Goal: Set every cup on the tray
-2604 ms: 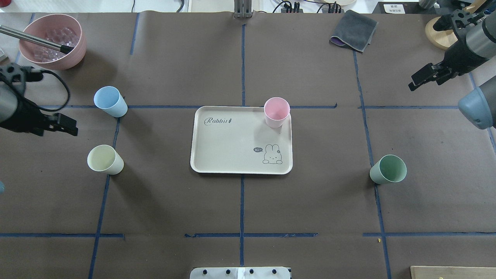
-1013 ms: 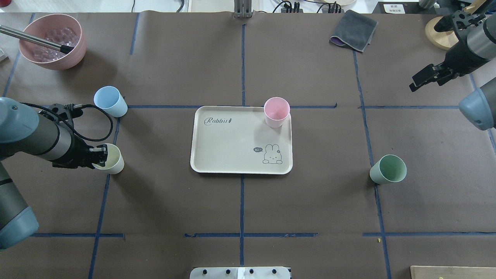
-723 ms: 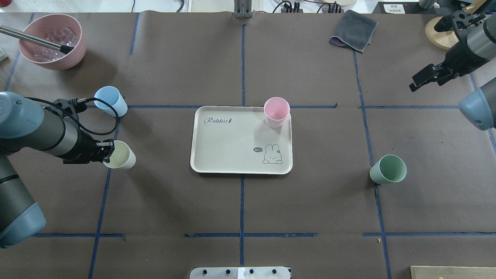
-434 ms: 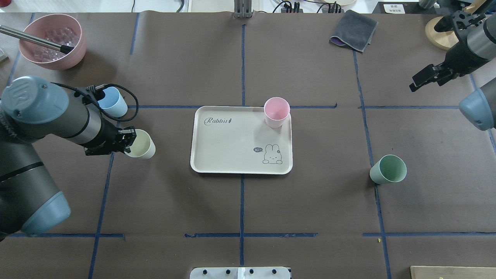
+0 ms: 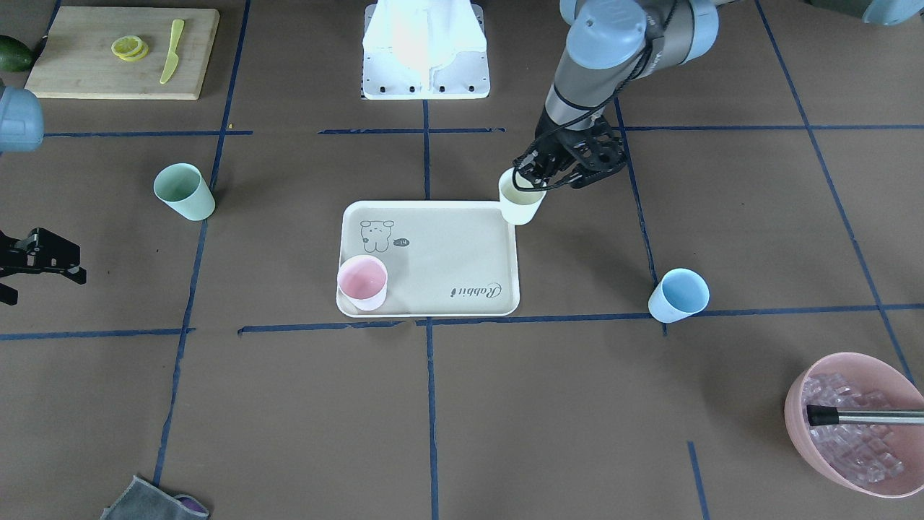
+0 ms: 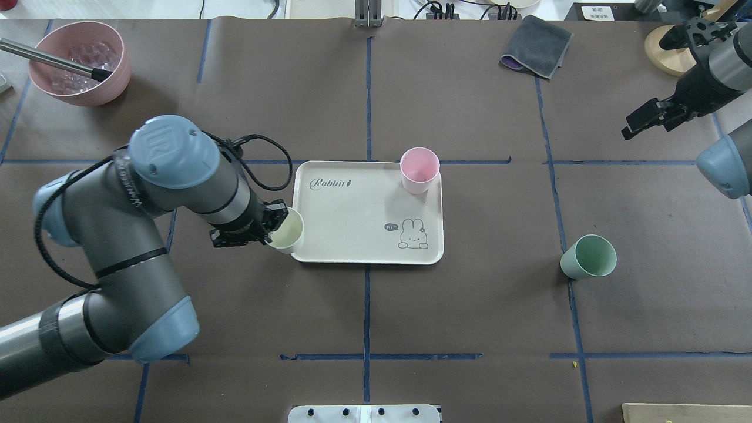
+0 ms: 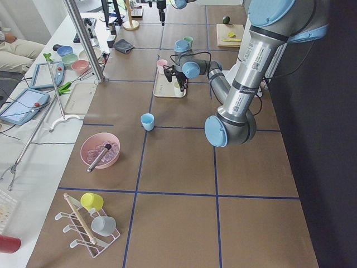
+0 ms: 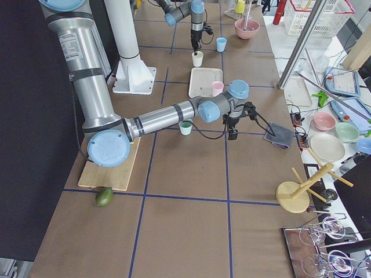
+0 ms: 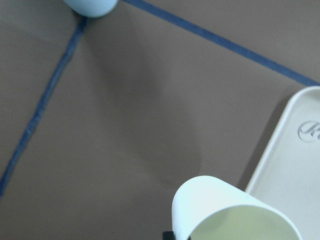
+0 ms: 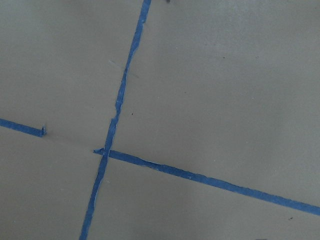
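My right gripper grabs the mint green cup's rim [image 5: 177, 165] next, to get it onto the tray [image 5: 429, 258] with the others.
My left gripper [image 6: 273, 227] is shut on the cream-white cup [image 6: 288, 230], held upright over the left near corner of the beige tray [image 6: 352, 247]. The front view shows that cup [image 5: 521, 202] at the tray's rim [image 5: 447, 245]. The pink cup [image 6: 419, 170] stands on the tray's far right corner. The mint green cup [image 6: 588, 257] stands on the table to the right. The light blue cup [image 5: 677, 295] stands left of the tray; my left arm hides it in the overhead view. My right gripper [image 6: 625, 130] is open and empty, high at the far right.
A pink bowl of ice cubes [image 6: 79, 61] with a metal handle in it stands at the far left corner. A grey cloth [image 6: 537, 46] lies at the far right. A wooden cutting board [image 5: 115, 52] with lemon slices and a knife lies near the robot's right.
My left gripper closed on the cream-white cup and carried it right, from the table's left side to the tray's left edge. The right arm barely moved.
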Tool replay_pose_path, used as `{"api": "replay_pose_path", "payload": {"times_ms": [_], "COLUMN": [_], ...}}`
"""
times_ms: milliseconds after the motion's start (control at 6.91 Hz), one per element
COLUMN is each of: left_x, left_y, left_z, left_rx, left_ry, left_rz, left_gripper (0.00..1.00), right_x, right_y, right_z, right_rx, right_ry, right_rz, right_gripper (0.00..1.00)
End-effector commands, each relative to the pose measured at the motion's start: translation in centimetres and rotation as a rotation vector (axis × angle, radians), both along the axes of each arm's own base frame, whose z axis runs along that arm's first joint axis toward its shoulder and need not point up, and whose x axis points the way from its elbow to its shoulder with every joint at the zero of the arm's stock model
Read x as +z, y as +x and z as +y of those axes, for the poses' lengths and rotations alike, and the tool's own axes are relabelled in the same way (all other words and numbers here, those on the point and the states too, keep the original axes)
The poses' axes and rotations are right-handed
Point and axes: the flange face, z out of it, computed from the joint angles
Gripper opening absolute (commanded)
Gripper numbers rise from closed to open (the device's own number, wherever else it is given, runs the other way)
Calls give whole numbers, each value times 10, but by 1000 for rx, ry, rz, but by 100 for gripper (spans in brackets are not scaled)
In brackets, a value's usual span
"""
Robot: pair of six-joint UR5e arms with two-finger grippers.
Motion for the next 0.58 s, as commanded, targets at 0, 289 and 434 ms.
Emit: {"api": "replay_pose_path", "payload": {"times_ms": [0,289,434], "left_x": [-24,-18,-21], "left_y": [46,46,44], "left_z": [0,-1,0], "left_rx": [-34,-33,-29], "left_ry": [-22,-21,-10], "left_rz": [-7,-11,-8], "left_gripper": [0,58,100], "right_x": [0,0,-7], "right_y": [0,0,2], "right_z": [0,1,3], "right_rx": [1,1,12], "right_ry": [0,-1,4], "right_rz": [2,0,-4], "right_gripper": [99,99,99]}}
